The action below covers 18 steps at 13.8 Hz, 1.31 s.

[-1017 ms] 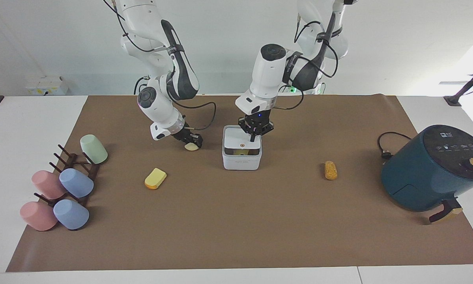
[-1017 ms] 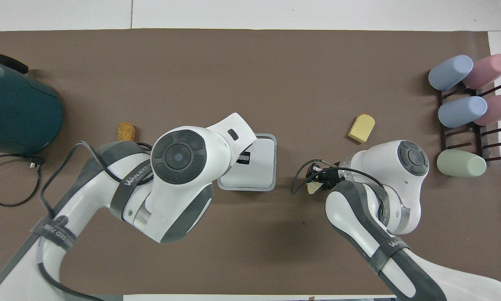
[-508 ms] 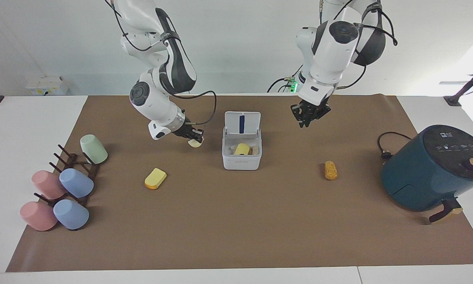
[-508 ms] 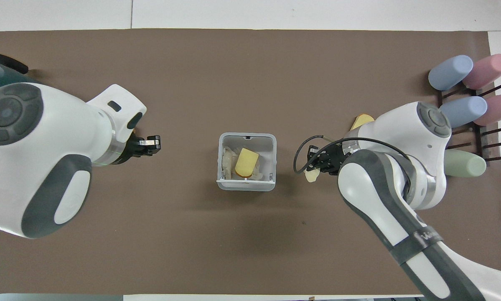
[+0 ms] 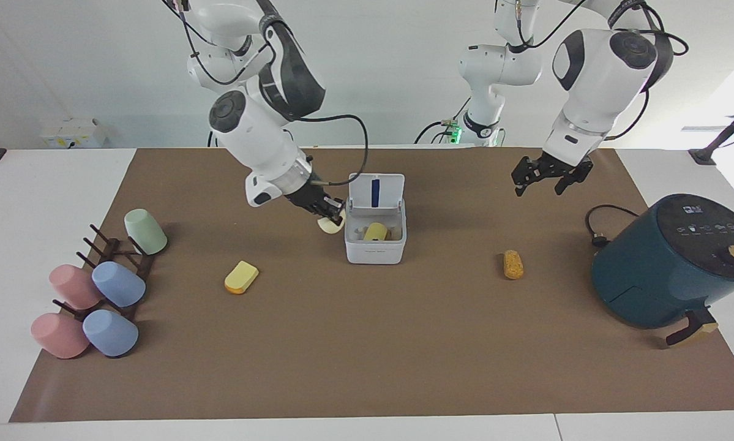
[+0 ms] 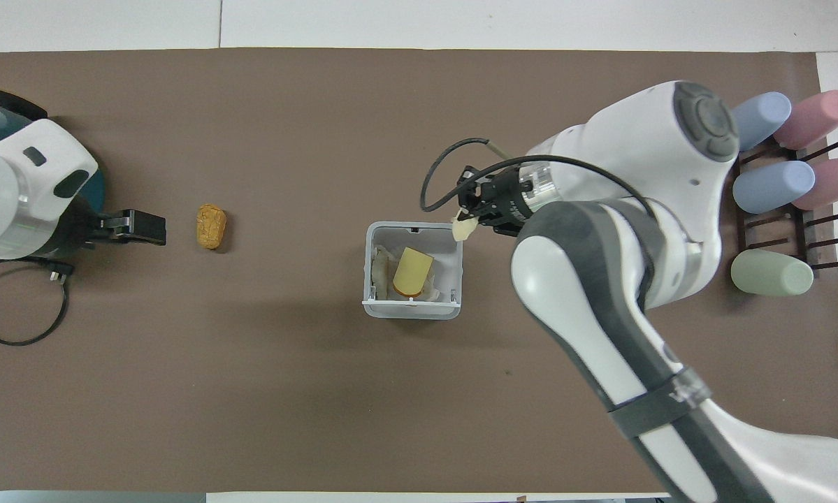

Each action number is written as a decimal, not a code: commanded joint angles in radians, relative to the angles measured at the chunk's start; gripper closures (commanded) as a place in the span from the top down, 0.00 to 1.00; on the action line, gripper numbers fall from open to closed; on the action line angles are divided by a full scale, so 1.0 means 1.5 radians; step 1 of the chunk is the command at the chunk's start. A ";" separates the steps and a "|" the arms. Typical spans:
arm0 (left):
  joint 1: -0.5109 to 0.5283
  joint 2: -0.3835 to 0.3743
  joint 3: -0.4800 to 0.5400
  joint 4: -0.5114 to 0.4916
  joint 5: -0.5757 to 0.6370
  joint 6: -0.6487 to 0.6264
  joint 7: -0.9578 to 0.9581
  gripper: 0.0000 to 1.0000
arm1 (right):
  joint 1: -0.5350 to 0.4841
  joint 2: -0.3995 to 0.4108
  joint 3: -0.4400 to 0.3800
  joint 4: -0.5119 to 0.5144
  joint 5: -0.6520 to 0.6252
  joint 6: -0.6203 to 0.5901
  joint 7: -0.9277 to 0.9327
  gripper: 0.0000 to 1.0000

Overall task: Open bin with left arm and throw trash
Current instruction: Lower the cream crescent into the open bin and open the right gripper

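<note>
The crescent hangs beside the bin, short of the bin's rim, so my right gripper moves the cream crescent (image 6: 464,227) toward the white bin, before releasing it.
The white bin (image 5: 376,245) stands mid-mat with its lid (image 5: 376,191) flipped up; a yellow wedge (image 5: 376,231) and pale scraps lie inside it, as the overhead view (image 6: 412,270) also shows. My right gripper (image 5: 330,215) is shut on the cream crescent (image 5: 328,225) and holds it in the air at the bin's rim (image 6: 456,241) on the right arm's side. A second yellow wedge (image 5: 242,277) lies on the mat. The crumbed oblong (image 5: 513,264) lies toward the left arm's end. My left gripper (image 5: 541,184) hangs open and empty above the mat between the oblong (image 6: 211,226) and the air fryer.
A dark teal air fryer (image 5: 673,260) stands at the left arm's end with its cable (image 5: 599,226) on the mat. A dark rack with several pastel cups (image 5: 97,288) stands at the right arm's end, also in the overhead view (image 6: 782,181).
The bin's lid has flipped open. My left gripper rose off the bin and swung toward the air fryer. My right gripper lifted the cream crescent and carried it to the bin's rim.
</note>
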 commanded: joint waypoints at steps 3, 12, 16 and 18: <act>0.044 -0.001 -0.006 0.101 0.006 -0.106 0.044 1.00 | 0.082 -0.003 0.000 -0.075 -0.003 0.116 0.087 0.00; 0.067 0.018 -0.005 0.189 0.007 -0.182 0.044 1.00 | 0.084 -0.004 0.000 -0.075 -0.004 0.110 0.103 1.00; 0.076 0.022 -0.014 0.175 0.007 -0.169 0.043 1.00 | 0.073 0.005 -0.001 -0.033 -0.126 0.061 0.087 1.00; 0.077 0.022 -0.023 0.140 0.007 -0.128 0.035 1.00 | 0.046 0.009 -0.001 -0.003 -0.214 0.015 -0.013 1.00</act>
